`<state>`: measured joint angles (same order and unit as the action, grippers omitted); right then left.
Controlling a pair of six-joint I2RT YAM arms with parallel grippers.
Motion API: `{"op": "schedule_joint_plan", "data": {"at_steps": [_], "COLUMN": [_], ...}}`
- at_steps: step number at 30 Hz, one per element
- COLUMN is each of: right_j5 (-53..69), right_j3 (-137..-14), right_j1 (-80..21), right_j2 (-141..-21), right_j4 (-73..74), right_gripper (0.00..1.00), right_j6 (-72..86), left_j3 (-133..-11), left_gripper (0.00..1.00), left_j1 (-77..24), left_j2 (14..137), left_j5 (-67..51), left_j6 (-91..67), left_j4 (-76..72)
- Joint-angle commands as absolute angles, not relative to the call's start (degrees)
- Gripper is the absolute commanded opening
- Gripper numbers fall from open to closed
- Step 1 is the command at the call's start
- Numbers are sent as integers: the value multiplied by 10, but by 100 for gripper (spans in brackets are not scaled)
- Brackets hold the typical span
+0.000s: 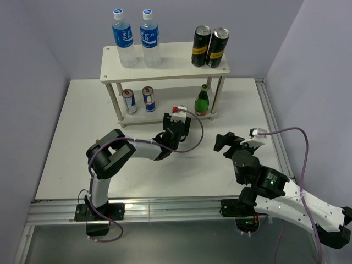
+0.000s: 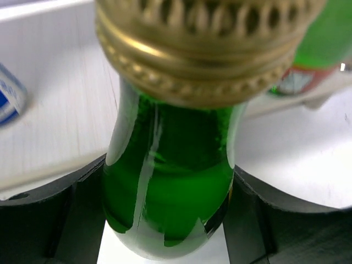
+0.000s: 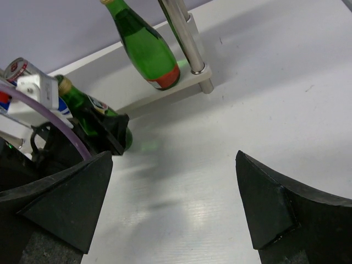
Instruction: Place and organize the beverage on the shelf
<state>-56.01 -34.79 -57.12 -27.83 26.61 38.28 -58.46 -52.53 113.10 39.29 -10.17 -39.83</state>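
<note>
The green bottle in the left gripper leans short of the front edge of the lower board and would miss the board, so the left gripper needs to move it about 10 cm outward and about 4 cm up before letting go.
The shelf (image 1: pixel 176 60) stands at the back of the table. My left gripper (image 1: pixel 177 129) is shut on a green glass bottle (image 2: pixel 170 181) with a gold cap, gripping its lower neck just in front of the lower board (image 1: pixel 170 113). My wrist hides this bottle in the top view. In the right wrist view the held bottle (image 3: pixel 82 104) leans, with its base low over the table. A second green bottle (image 1: pixel 203 100) stands on the lower board at the right. My right gripper (image 1: pixel 225 144) is open and empty over the table, to the right of the left gripper.
Two water bottles (image 1: pixel 124 39) and two black-and-gold cans (image 1: pixel 209 47) stand on the top board. Two blue-and-silver cans (image 1: pixel 138 100) stand on the lower board at the left. A silver metal shelf leg (image 3: pixel 187 38) stands beside the second green bottle.
</note>
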Motion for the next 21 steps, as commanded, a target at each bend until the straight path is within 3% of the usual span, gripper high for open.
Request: {"op": "schedule_joint_plan", "data": {"at_steps": [1, 21], "right_j5": [-576, -573], "right_j3": [-344, -336], "right_j1": [-575, -574], "right_j2": [-279, -273], "right_j4": [275, 271], "right_gripper": [100, 100], "right_j6": [398, 399], "left_j3": [-656, -847], "left_gripper": [0, 0], "left_j1": [-519, -449], "left_j2": [1080, 1177], "left_j5": [399, 347], "left_j6": [-78, -106], "left_j4": [-452, -375]}}
